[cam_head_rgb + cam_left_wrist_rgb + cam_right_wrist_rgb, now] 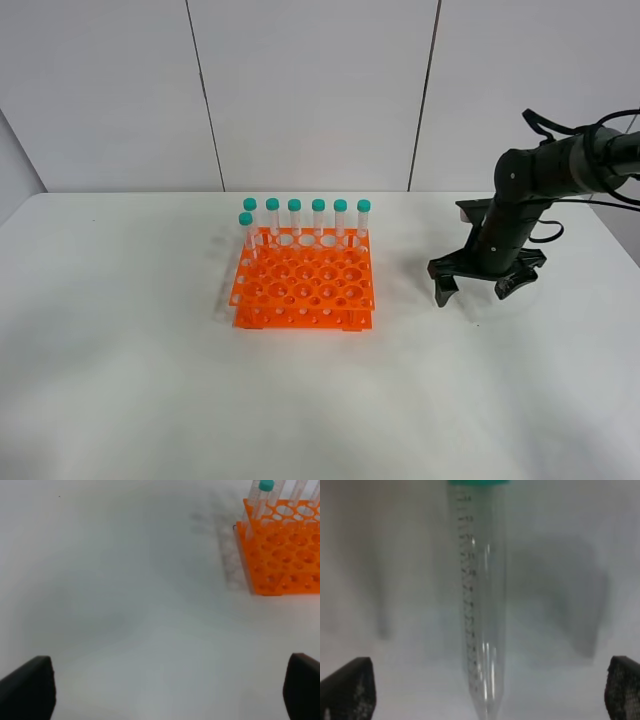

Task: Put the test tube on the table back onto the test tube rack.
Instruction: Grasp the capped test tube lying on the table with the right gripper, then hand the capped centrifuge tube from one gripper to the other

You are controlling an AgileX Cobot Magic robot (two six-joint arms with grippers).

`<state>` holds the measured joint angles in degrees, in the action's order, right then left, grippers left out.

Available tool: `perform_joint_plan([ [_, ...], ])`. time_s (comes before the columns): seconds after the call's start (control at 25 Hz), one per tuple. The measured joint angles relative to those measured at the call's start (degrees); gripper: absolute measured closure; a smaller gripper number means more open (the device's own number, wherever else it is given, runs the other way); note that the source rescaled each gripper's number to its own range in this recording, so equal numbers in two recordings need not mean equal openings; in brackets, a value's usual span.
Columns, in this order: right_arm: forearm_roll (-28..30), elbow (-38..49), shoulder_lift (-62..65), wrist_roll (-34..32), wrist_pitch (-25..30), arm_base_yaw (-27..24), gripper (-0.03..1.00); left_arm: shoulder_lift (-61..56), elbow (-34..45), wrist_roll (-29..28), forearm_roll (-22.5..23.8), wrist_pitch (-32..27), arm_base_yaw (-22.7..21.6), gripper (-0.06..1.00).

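Observation:
Next, my right gripper takes the test tube by its graduated lower body near its tip, which keeps the test tube's teal cap free for racking.
The test tube lies flat on the white table; it is clear, with printed graduations, a teal cap and a pointed tip. My right gripper is open and hangs low over it, with one finger on each side in the right wrist view. The arm hides the tube in the exterior view. The orange test tube rack stands at the table's middle, left of the right gripper, with several teal-capped tubes upright along its back. My left gripper is open and empty over bare table, left of the rack.
The right arm reaches in from the right edge with cables behind it. A white panelled wall stands behind the table. Most of the rack's holes hold nothing.

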<state>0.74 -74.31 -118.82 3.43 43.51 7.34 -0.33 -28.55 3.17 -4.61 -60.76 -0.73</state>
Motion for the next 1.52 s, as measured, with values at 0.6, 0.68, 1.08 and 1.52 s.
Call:
perform_joint_plan([
  [0.6,-0.18,-0.06,-2.08,0.86,-1.44,-0.07,0.29,0.0,0.0,0.0,0.0,0.0,0.0,-0.06],
  [0.68,-0.18,-0.06,-1.98,0.86,-1.36,-0.07,0.54,0.0,0.0,0.0,0.0,0.0,0.0,-0.06],
  [1.08,-0.18,-0.06,-1.8,2.29,-1.23,-0.07,0.97,0.0,0.0,0.0,0.0,0.0,0.0,-0.06],
  [1.52,-0.39,-0.06,3.8,6.42,0.16,-0.07,0.97,0.0,0.0,0.0,0.0,0.0,0.0,-0.06],
])
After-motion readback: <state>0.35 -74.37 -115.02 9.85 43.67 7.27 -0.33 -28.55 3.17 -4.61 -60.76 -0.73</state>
